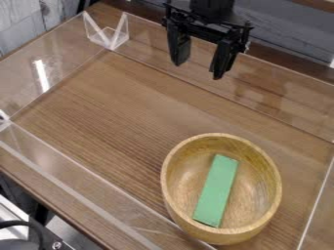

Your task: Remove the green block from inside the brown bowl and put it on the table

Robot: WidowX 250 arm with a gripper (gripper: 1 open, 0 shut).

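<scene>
My gripper grabs the green block (218, 189) by its long sides next, to take it out of the brown bowl (178, 174) and onto the table.
A flat bright green block (218, 189) lies lengthwise inside the brown bowl (178, 174), a round light-wood bowl at the near right of the table (117, 107). My gripper (197, 57) hangs at the far side, up and a little left of the bowl, well apart from it. Its black fingers (174, 47) point down and stand spread apart, open, with nothing between them.
Low clear acrylic walls (39, 73) border the tabletop on the left, near and right sides. A small clear angled piece (104, 31) stands at the far left corner. Bare wood lies between the gripper and the bowl.
</scene>
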